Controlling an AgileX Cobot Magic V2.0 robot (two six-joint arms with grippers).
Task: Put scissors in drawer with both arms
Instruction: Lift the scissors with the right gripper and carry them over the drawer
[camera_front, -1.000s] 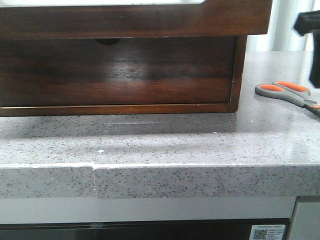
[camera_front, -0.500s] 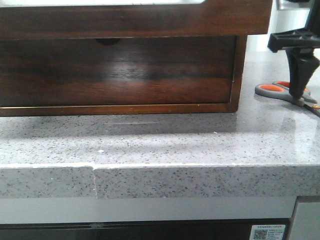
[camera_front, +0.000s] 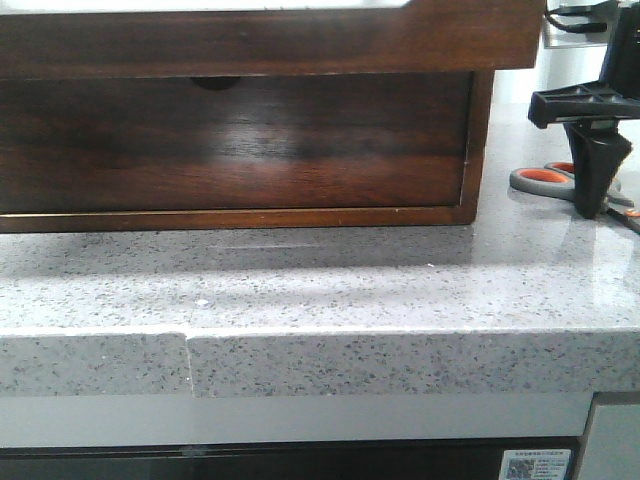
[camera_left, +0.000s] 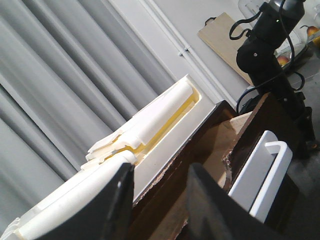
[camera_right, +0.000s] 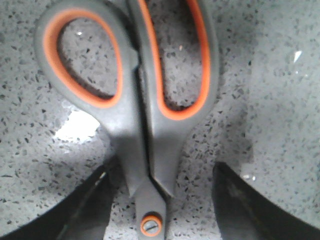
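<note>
My right gripper closes on the scissors now, since in the right wrist view its fingertips are low beside the scissors' grey handles, near the stone counter.
The scissors (camera_front: 538, 180), grey with orange-lined loops, lie flat on the stone counter to the right of the cabinet. My right gripper (camera_front: 597, 200) stands low over them, open. In the right wrist view its gripper (camera_right: 160, 215) straddles the scissors (camera_right: 145, 125) just behind the loops by the pivot screw, both fingers apart from the handles. The drawer (camera_front: 270, 40) is the wide dark-brown front across the top of the front view, white showing in its cutout. My left gripper (camera_left: 160, 205) is out of the front view; its fingers sit either side of the drawer's brown wall (camera_left: 200, 150).
Below the drawer is a second dark drawer (camera_front: 230, 150) with a small half-round notch. The speckled counter's front edge (camera_front: 400, 350) runs across the front view. A white loop handle (camera_left: 265, 175) and the right arm (camera_left: 265, 50) show in the left wrist view.
My right gripper has come in from the upper right and dropped down over the scissors. The scissors and the drawer have not moved.
</note>
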